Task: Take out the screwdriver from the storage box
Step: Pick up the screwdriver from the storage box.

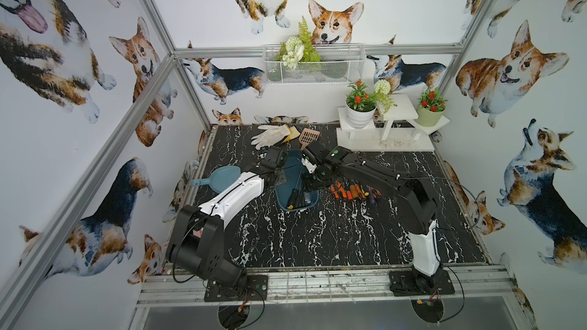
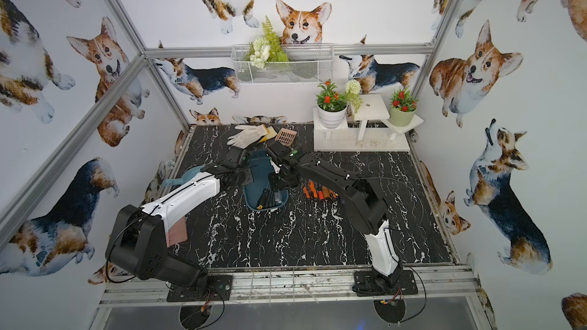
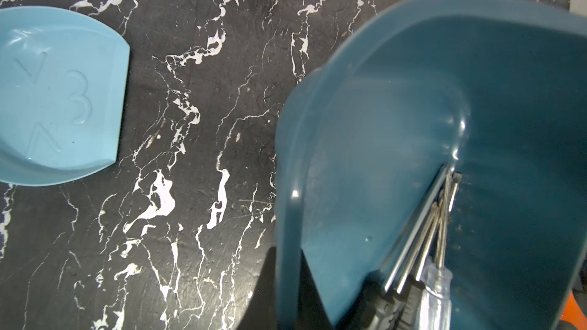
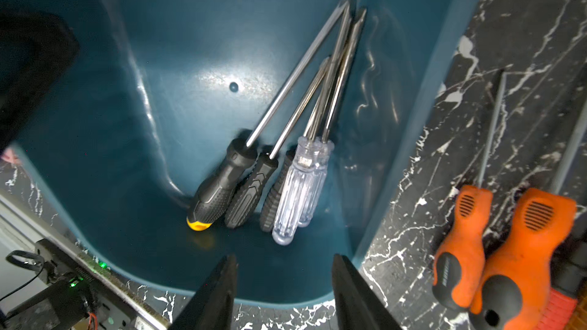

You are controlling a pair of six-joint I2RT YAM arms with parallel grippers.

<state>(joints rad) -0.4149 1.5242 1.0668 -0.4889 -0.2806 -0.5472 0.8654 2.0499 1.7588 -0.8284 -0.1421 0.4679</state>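
I should next use my right gripper to grab the topmost clear-handled screwdriver across its handle, away from the bunched stems of the screwdrivers, to take it out of the storage box [image 1: 293, 166].
The dark teal storage box [image 1: 293, 166] [image 2: 260, 179] lies lengthwise mid-table. My left gripper [image 3: 287, 255] is shut on its left rim, one black finger inside and one outside the wall [image 3: 397, 122]. Several screwdrivers [image 1: 297, 200] [image 3: 422, 242] lie bunched at the box's near end: black-handled ones, one with a yellow cap [image 4: 222, 182], and clear-handled ones [image 4: 295, 192]. My right gripper [image 4: 284, 258] hangs open just above that near end, apart from the handles and holding nothing. Orange-handled screwdrivers [image 1: 352, 192] [image 4: 508, 242] lie on the table to the right of the box.
A light blue scoop [image 1: 219, 179] [image 3: 57, 100] lies left of the box. A white glove [image 1: 270, 134] and a pinkish slotted scoop [image 1: 308, 137] lie behind it. A white stand with plant pots [image 1: 384, 134] fills the back right corner. A wire basket [image 1: 313, 65] hangs on the wall.
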